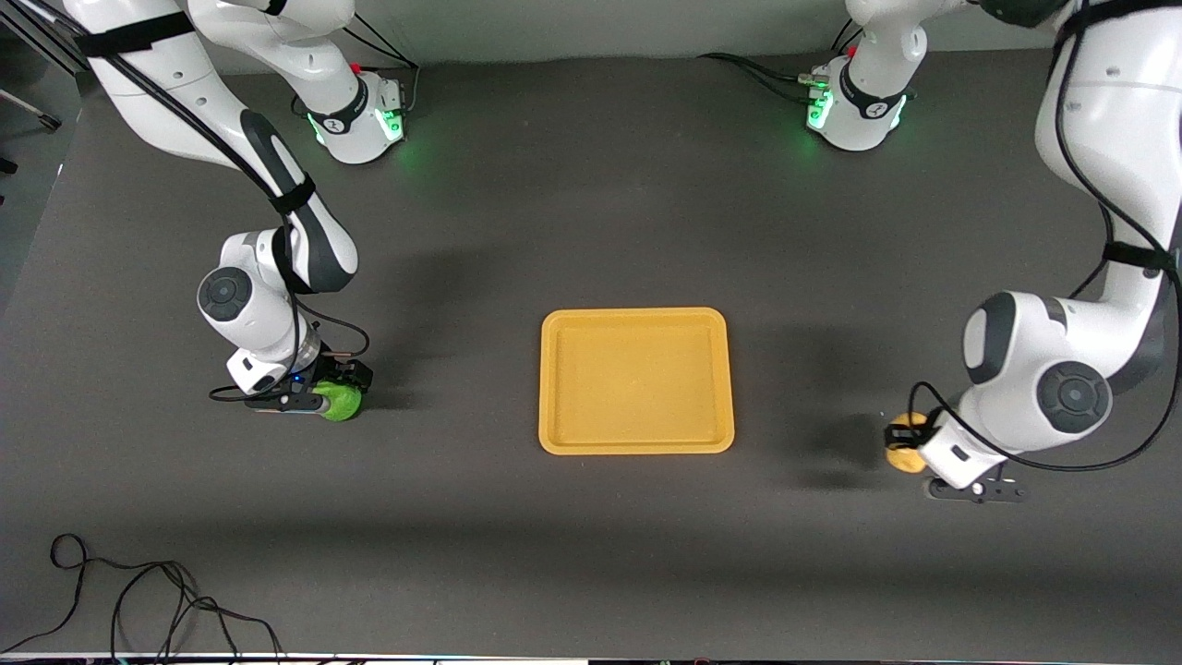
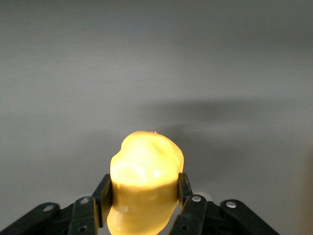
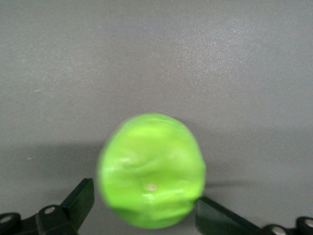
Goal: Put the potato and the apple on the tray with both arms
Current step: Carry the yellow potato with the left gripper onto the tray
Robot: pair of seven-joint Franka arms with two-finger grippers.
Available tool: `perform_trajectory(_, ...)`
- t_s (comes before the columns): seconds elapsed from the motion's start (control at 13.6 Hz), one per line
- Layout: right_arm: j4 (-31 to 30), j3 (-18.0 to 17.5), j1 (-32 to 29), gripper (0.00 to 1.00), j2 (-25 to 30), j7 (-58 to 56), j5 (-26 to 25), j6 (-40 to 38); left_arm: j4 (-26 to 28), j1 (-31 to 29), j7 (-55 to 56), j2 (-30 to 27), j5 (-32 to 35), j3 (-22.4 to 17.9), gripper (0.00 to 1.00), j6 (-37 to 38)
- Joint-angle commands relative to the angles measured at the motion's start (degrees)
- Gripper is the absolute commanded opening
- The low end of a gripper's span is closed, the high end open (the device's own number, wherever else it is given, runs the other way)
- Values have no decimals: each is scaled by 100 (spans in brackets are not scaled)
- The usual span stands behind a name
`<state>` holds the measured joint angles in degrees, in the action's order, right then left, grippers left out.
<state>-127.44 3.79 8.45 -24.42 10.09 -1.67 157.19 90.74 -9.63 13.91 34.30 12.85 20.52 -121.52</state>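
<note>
My right gripper is going to hold the green apple (image 1: 341, 403) by its rounded sides next, to put it on the yellow-orange tray (image 1: 635, 315).
The yellow-orange tray (image 1: 635, 315) lies flat in the middle of the table, with nothing on it. My left gripper (image 1: 914, 450) is raised above the table toward the left arm's end. It is shut on the lumpy yellow potato (image 1: 903, 447), and in the left wrist view both fingers (image 2: 103, 196) press the potato's (image 2: 146, 171) sides. My right gripper (image 1: 325, 397) is low at the table toward the right arm's end. It is open around the green apple (image 1: 341, 403). In the right wrist view the apple (image 3: 151, 169) sits between the spread fingers (image 3: 80, 198), one touching it and the other a little off it.
A loose black cable (image 1: 138, 600) lies on the table near the front camera at the right arm's end. The two arm bases (image 1: 355, 115) (image 1: 854, 111) stand along the edge farthest from the front camera. Bare dark table surrounds the tray.
</note>
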Motion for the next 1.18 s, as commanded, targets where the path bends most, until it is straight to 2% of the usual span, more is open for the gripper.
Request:
perform_trajectory(0.0, 132, 8, 16, 100, -142, 177, -114, 66, 58, 679, 1321, -178, -28, 259, 43, 269)
perform_trajectory(0.07, 158, 8, 7, 100, -151, 186, -114, 66, 49, 977, 1691, -117, -46, 260, 43, 191)
perform_trajectory(0.15, 193, 8, 7, 93, -151, 221, -106, 49, 40, 1207, 2095, -64, -46, 260, 43, 138)
perform_trajectory(0.22, 211, 8, 7, 74, -133, 274, -106, 40, 23, 1435, 2455, 67, -28, 260, 43, 59)
perform_trajectory(0.29, 220, 8, 16, 50, -98, 378, -106, 5, 40, 1637, 2694, 111, -11, 260, 43, -107)
perform_trajectory(0.37, 281, -1, 34, 37, -54, 527, -106, -73, 40, 1822, 2783, 225, -2, 242, 43, -169)
perform_trajectory(0.44, 360, -18, 51, 30, 50, 581, -88, -309, 40, 1885, 2828, 304, 24, 242, 43, -214)
perform_trajectory(0.59, 727, -97, 86, 30, 305, 879, -79, -1159, 66, 1982, 2898, 463, 33, 233, 44, -363)
perform_trajectory(0.74, 1437, -386, 122, 30, 455, 1318, -71, -2380, 93, 2017, 2899, 560, 42, 224, 47, -451)
perform_trajectory(0.81, 1824, -527, 130, 30, 456, 1537, -62, -2908, 102, 2026, 2899, 586, 33, 224, 59, -451)
perform_trajectory(0.88, 2107, -676, 122, 30, 447, 1748, -53, -3226, 102, 2052, 2899, 595, 33, 224, 91, -477)
perform_trajectory(0.96, 2240, -843, 122, 30, 438, 1994, -44, -3299, 102, 2087, 2899, 613, 33, 224, 100, -556)
perform_trajectory(1.11, 2451, -1256, 122, 30, 351, 2513, -44, -3274, 102, 2053, 2890, 578, 33, 224, 100, -452)
